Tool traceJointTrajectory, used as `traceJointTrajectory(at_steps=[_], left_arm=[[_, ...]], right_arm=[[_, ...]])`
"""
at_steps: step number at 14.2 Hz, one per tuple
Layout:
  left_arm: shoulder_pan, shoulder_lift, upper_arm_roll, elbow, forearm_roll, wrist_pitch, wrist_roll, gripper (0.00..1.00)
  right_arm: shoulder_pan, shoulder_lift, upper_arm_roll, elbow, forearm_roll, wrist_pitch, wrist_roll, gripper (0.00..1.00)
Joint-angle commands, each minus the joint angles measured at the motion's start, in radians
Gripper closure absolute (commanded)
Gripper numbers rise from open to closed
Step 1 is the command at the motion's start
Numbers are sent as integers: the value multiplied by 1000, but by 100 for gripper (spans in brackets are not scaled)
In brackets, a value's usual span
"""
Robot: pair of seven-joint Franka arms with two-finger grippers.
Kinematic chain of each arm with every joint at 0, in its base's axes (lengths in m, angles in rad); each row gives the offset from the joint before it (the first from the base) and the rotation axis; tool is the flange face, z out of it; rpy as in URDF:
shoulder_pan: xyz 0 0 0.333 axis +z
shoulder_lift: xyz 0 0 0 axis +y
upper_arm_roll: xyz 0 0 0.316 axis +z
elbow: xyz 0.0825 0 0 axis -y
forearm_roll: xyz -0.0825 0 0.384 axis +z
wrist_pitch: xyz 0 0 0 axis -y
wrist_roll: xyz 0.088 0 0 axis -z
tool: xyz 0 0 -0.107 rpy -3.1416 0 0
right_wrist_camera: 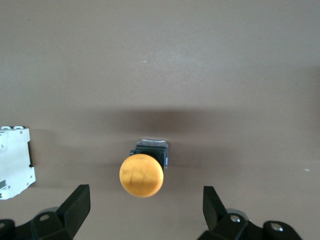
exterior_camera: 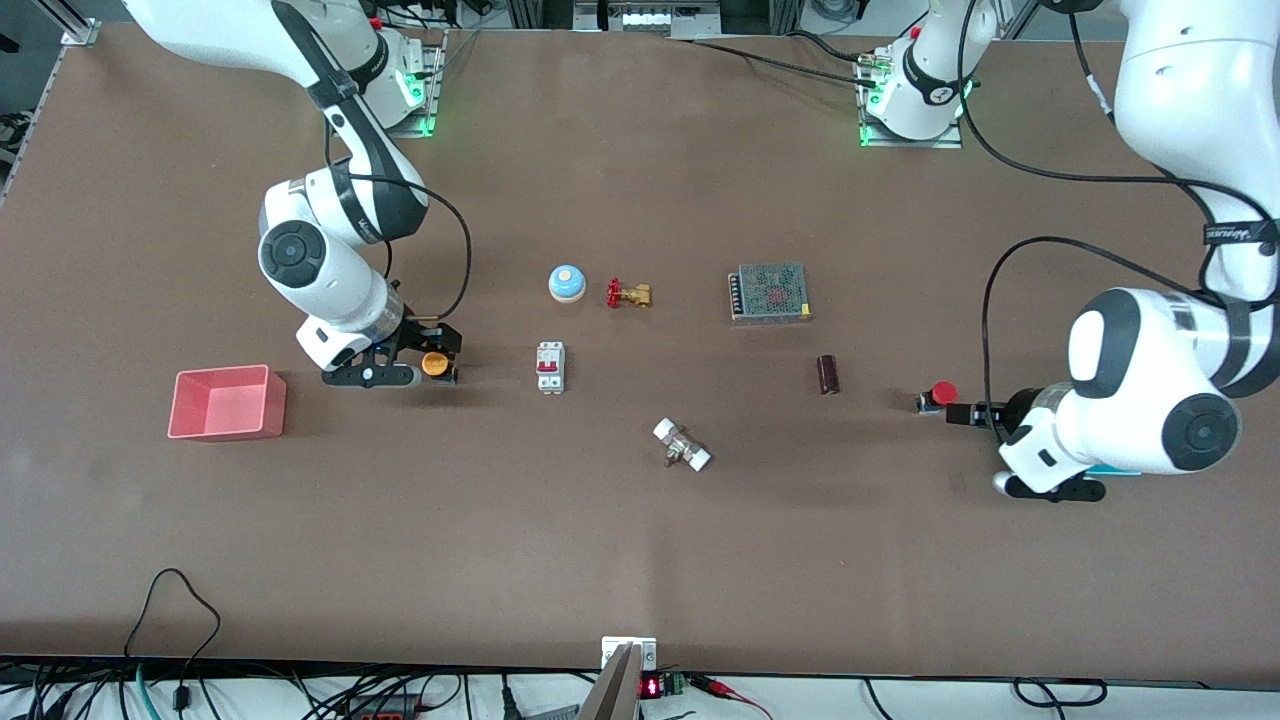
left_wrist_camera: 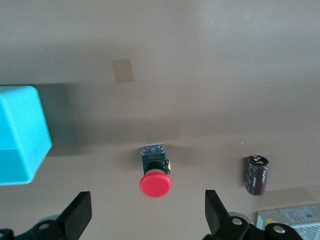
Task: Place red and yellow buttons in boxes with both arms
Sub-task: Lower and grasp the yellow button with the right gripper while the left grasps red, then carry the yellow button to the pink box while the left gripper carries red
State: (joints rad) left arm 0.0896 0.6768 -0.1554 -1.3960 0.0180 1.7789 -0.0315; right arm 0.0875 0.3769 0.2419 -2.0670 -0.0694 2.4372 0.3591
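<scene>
The robot's right gripper needs to place the yellow button in the pink-red box, so it needs to grab the yellow button's black body (right_wrist_camera: 154, 148) next.
The yellow button (exterior_camera: 435, 363) stands on the table, toward the right arm's end. My right gripper (exterior_camera: 447, 358) is low over it and open. In the right wrist view its cap (right_wrist_camera: 141, 175) sits just ahead of the wide-open gripper (right_wrist_camera: 145, 207). The pink-red box (exterior_camera: 228, 403) lies beside it, empty. The red button (exterior_camera: 940, 394) stands toward the left arm's end. My left gripper (exterior_camera: 952, 408) is open right beside it. In the left wrist view its cap (left_wrist_camera: 155, 184) sits at the tips of the open gripper (left_wrist_camera: 148, 210). The cyan box (left_wrist_camera: 20, 135) is mostly hidden under the left arm (exterior_camera: 1110, 470).
Mid-table lie a blue bell (exterior_camera: 566, 283), a brass valve (exterior_camera: 628, 294), a grey power supply (exterior_camera: 768, 292), a dark cylinder (exterior_camera: 827, 374), a white circuit breaker (exterior_camera: 550, 366) and a small white connector (exterior_camera: 681, 445).
</scene>
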Motion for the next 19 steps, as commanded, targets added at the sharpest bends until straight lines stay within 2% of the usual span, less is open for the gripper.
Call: traceJointTrajectory(at_steps=[1, 3, 6, 13, 14, 16, 17, 18, 19], left_arm=[[4, -11, 0, -92, -18, 66, -4, 0], [1, -5, 0, -133, -18, 94, -27, 0], [-2, -3, -1, -175, -26, 99, -74, 0], [2, 17, 0, -176, -55, 99, -77, 0], [1, 17, 0, -176, -53, 99, -77, 0], [2, 17, 0, -176, -52, 99, -76, 0], [2, 18, 2, -176, -46, 99, -74, 3], [4, 18, 2, -175, -43, 99, -73, 9], [7, 21, 2, -175, -43, 99, -71, 19]], right_arm=[[14, 56, 4, 7, -46, 49, 35, 0], [18, 83, 4, 8, -88, 52, 37, 0], [17, 103, 4, 24, -93, 54, 38, 0], [9, 122, 4, 33, -93, 85, 61, 0], [9, 122, 4, 33, -95, 85, 61, 3], [9, 125, 2, 33, -98, 88, 57, 23], [9, 128, 2, 33, -98, 91, 55, 38], [9, 128, 2, 33, -98, 91, 54, 51], [9, 131, 2, 31, -98, 91, 54, 63]])
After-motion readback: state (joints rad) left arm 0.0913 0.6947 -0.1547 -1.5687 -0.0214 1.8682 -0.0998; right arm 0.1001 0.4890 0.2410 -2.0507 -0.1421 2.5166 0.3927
